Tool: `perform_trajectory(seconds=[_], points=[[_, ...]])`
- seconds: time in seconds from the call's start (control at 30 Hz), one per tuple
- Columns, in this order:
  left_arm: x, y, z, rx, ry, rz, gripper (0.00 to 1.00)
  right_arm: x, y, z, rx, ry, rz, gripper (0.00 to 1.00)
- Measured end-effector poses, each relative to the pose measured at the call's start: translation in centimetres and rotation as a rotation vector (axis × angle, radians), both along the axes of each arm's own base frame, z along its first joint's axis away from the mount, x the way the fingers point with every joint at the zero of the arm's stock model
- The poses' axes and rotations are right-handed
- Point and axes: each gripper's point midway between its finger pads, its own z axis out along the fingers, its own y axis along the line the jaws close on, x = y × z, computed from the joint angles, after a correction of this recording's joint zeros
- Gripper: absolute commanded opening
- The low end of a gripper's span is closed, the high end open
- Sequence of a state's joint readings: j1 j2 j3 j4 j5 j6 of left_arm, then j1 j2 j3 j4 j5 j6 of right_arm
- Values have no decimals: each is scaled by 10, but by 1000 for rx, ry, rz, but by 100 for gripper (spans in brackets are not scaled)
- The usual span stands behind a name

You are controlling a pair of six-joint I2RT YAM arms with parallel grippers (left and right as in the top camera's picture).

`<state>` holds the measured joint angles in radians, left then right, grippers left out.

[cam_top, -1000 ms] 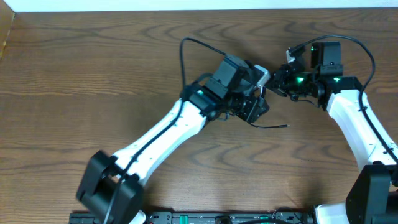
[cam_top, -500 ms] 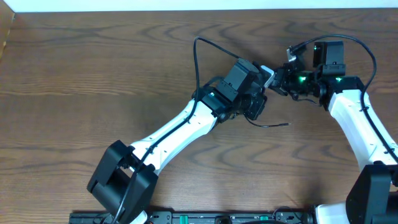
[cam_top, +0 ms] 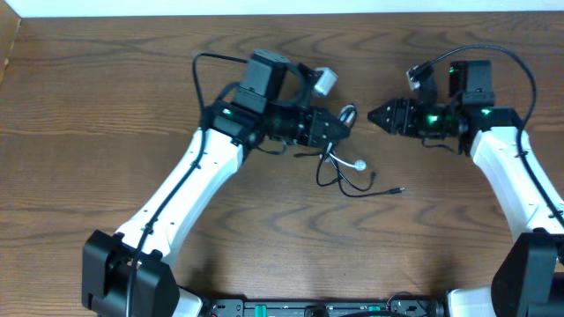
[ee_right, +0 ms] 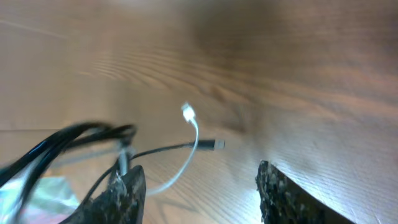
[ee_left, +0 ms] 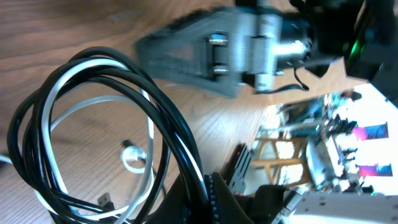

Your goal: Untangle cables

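Observation:
I should grab the black loops with my right gripper to pull the cables apart, on the side of the heap that my left gripper leaves open.
The cables, one black (cam_top: 339, 180) and one white (cam_top: 355, 164), hang as a tangled bunch from my left gripper (cam_top: 344, 124), which is shut on them. In the left wrist view the black loops (ee_left: 168, 118) and white loops (ee_left: 56, 93) run into the shut jaws of my left gripper (ee_left: 208, 186). My right gripper (cam_top: 374, 115) stands open a little to the right of the bunch, apart from it. In the right wrist view my right gripper (ee_right: 199, 186) has nothing between its fingers. Beyond it lie the white plug (ee_right: 188, 113) and the black plug (ee_right: 217, 144).
The black plug end (cam_top: 401, 188) hangs above the brown wooden table (cam_top: 106, 106). The thicker black arm wires arch over each wrist (cam_top: 198, 70) (cam_top: 520, 66). The table's far edge meets a white strip (cam_top: 264, 7) at the top.
My right gripper has opened and let go of the cables. My left gripper shut on the bunch, then swung left and back with it, away from the right gripper.

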<state>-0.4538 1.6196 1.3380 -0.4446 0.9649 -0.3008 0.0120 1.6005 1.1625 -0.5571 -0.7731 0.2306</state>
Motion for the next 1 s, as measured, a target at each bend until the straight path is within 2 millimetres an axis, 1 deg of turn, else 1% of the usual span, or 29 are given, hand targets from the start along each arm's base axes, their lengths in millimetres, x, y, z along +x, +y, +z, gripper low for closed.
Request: perform_trajectory(seconds=[0.03, 0.07, 0.1, 0.13, 0.17, 0.2, 0.23, 0.27, 0.3, 0.37, 0.4, 0.5, 0.57, 0.63, 0.7, 0.73, 0.77, 0.8, 0.83, 0.9, 0.93, 1.0], points=[[7, 9, 2, -12, 20, 28, 7, 1, 0, 9, 53, -28, 22, 50], [18, 21, 4, -25, 45, 73, 8, 3, 1, 30, 155, -89, 69, 48], [26, 26, 7, -40, 50, 102, 7, 2, 7, 42, 216, -120, 111, 48], [30, 25, 11, -57, 38, 109, 7, 1, 13, 47, 242, -124, 127, 49], [35, 21, 21, -98, 14, 105, 8, -3, 28, 54, 282, -112, 159, 50], [35, 19, 25, -115, 12, 100, 7, -5, 45, 60, 310, -115, 191, 52], [36, 15, 35, -154, -1, 85, 7, -8, 53, 63, 324, -112, 210, 52], [35, 14, 41, -179, 0, 74, 7, -9, 68, 70, 349, -114, 235, 52], [34, 13, 43, -191, 9, 66, 8, -10, 78, 75, 368, -114, 249, 52], [31, 12, 46, -207, 27, 55, 7, -9, 86, 81, 398, -98, 246, 51], [31, 11, 47, -211, 31, 52, 7, -8, 87, 82, 407, -81, 236, 51], [29, 11, 47, -214, 42, 50, 8, -8, 86, 82, 420, -42, 214, 51], [29, 11, 48, -215, 50, 52, 7, -6, 86, 83, 424, -36, 202, 46], [29, 11, 48, -218, 59, 53, 7, -2, 87, 82, 417, -36, 178, 34], [29, 11, 49, -222, 65, 53, 7, 6, 96, 73, 367, -43, 128, 26], [30, 10, 50, -226, 60, 54, 7, 8, 99, 70, 359, -45, 122, 20], [30, 10, 51, -228, 62, 56, 7, 12, 107, 61, 341, -45, 116, 12], [30, 10, 51, -229, 66, 58, 8, 12, 111, 56, 336, -35, 116, 5], [30, 10, 51, -229, 68, 59, 7, 14, 114, 48, 328, -18, 109, 1], [30, 10, 51, -229, 71, 60, 7, 18, 112, 31, 304, 21, 83, 1], [30, 10, 51, -230, 73, 61, 7, 20, 109, 26, 292, 31, 68, 1], [32, 13, 52, -235, 78, 63, 8, 25, 91, 11, 225, 52, 6, 1]])
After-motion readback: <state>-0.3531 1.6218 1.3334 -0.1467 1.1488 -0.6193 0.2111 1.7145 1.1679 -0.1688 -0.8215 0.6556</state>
